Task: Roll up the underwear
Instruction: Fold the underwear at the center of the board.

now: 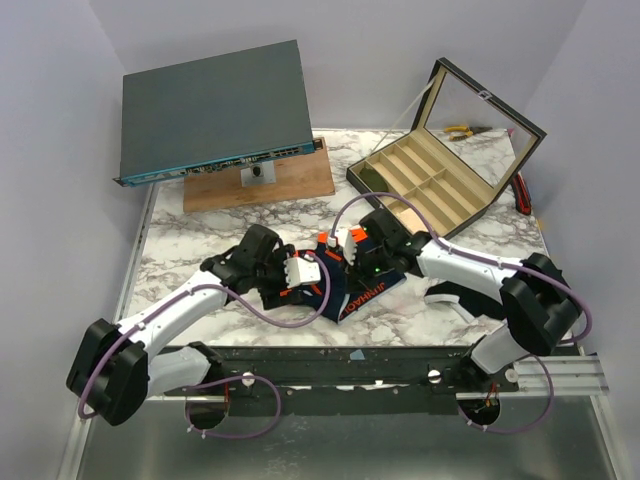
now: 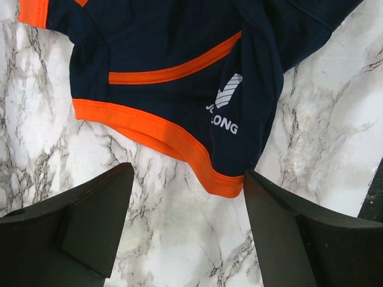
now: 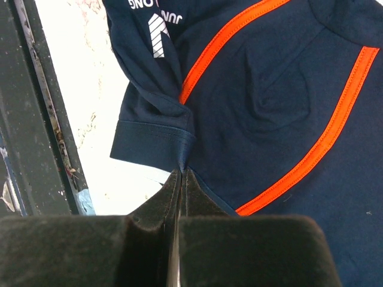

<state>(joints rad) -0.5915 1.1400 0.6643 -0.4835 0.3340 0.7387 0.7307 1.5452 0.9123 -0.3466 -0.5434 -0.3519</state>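
My left gripper grabs the underwear's orange leg hem at its corner (image 2: pixel 228 185) next, opposite my right gripper's hem, to fold it over for rolling.
The underwear (image 1: pixel 366 291) is navy with orange trim and white lettering, lying bunched on the marble table (image 1: pixel 190 245) between both grippers. My left gripper (image 1: pixel 303 270) is open; in the left wrist view (image 2: pixel 188 173) it hovers at the orange leg hem of the underwear (image 2: pixel 167 54), with the hem's corner next to the right finger (image 2: pixel 281 227). My right gripper (image 1: pixel 346 243) is shut on a pinch of navy fabric at a folded hem, seen in the right wrist view (image 3: pixel 182 172), with the underwear (image 3: pixel 269 89) spreading beyond it.
A grey flat box (image 1: pixel 215 105) rests on a wooden board (image 1: pixel 290 185) at the back left. An open compartment case (image 1: pixel 440 185) stands at the back right. A black cloth with a white edge (image 1: pixel 455 298) lies under the right arm. A black rail (image 1: pixel 350 365) runs along the near edge.
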